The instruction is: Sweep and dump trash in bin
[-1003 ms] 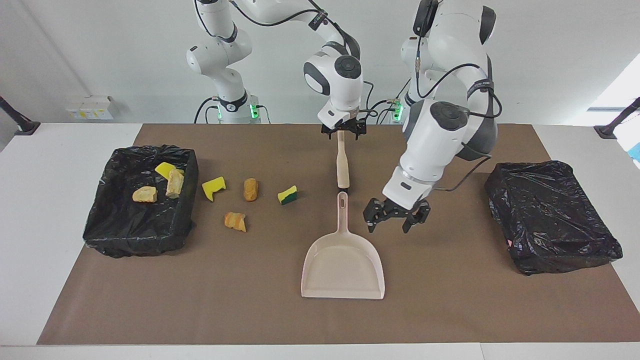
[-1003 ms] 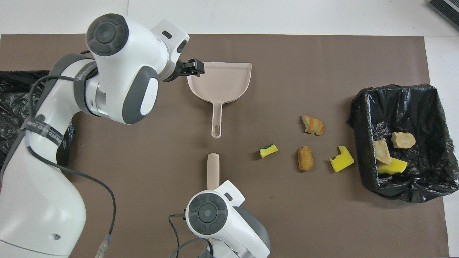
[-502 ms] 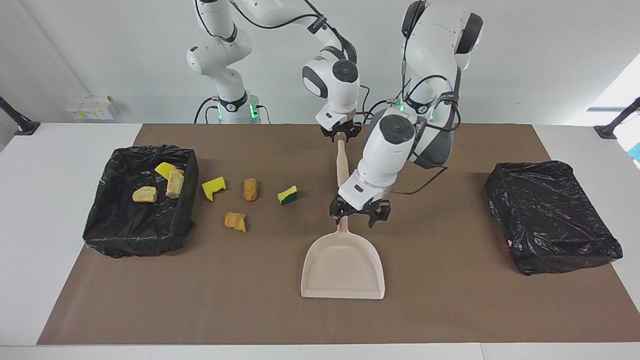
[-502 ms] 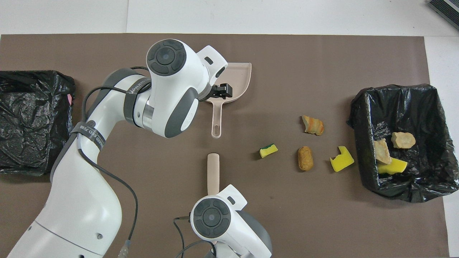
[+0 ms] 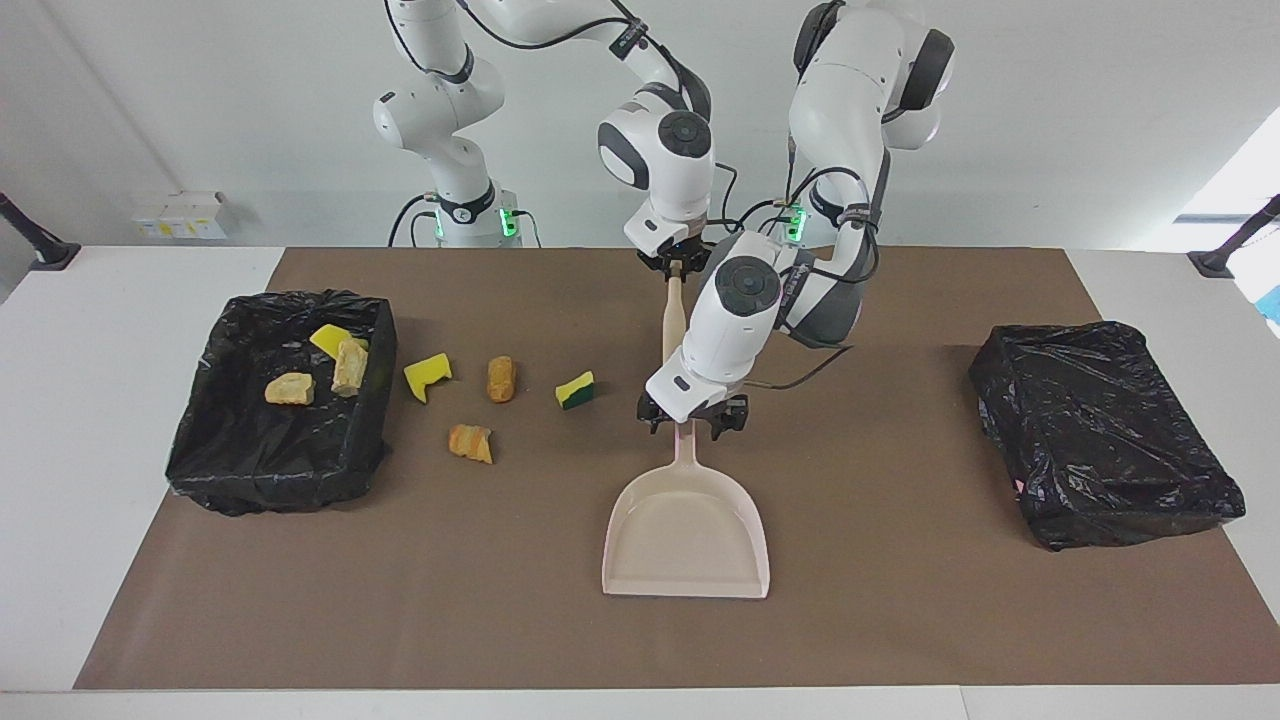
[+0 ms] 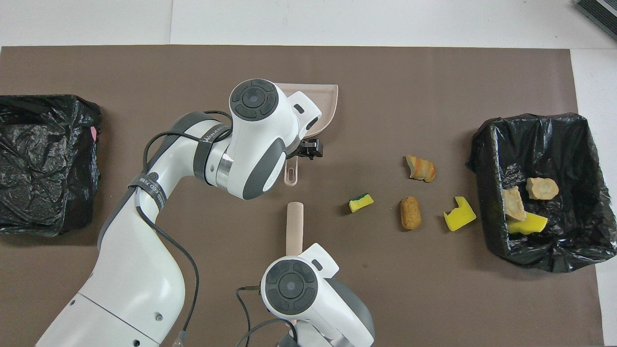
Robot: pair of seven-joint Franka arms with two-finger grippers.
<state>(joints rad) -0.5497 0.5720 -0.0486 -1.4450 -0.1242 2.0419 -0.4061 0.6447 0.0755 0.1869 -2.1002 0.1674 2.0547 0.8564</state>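
Observation:
My left gripper takes hold of the beige dustpan by its narrow handle (image 6: pixel 292 166) next. The dustpan's broad scoop (image 6: pixel 321 104) spreads far wider than my open fingers.
Four scraps of trash lie on the brown mat: a yellow sponge bit (image 5: pixel 427 374), a brown chunk (image 5: pixel 501 378), a yellow-and-green sponge (image 5: pixel 575 389) and an orange-brown chunk (image 5: pixel 470 441). Three more scraps (image 5: pixel 349 365) lie in the black-lined bin (image 5: pixel 270 470) at the right arm's end. My left gripper (image 5: pixel 688 422) is open, its fingers on either side of the beige dustpan's (image 5: pixel 686 530) handle. My right gripper (image 5: pixel 677 264) is shut on the beige brush (image 5: pixel 670 325); its bristles are hidden.
An open, empty black-lined bin (image 5: pixel 1100 430) sits at the left arm's end of the table. The mat (image 5: pixel 900 620) leaves wide white strips of the table bare at its sides. In the overhead view the left arm covers part of the dustpan (image 6: pixel 323 103).
My left gripper has swung from beside the dustpan to over its handle. My right gripper has shifted the brush slightly toward the right arm's end. The scraps have not moved.

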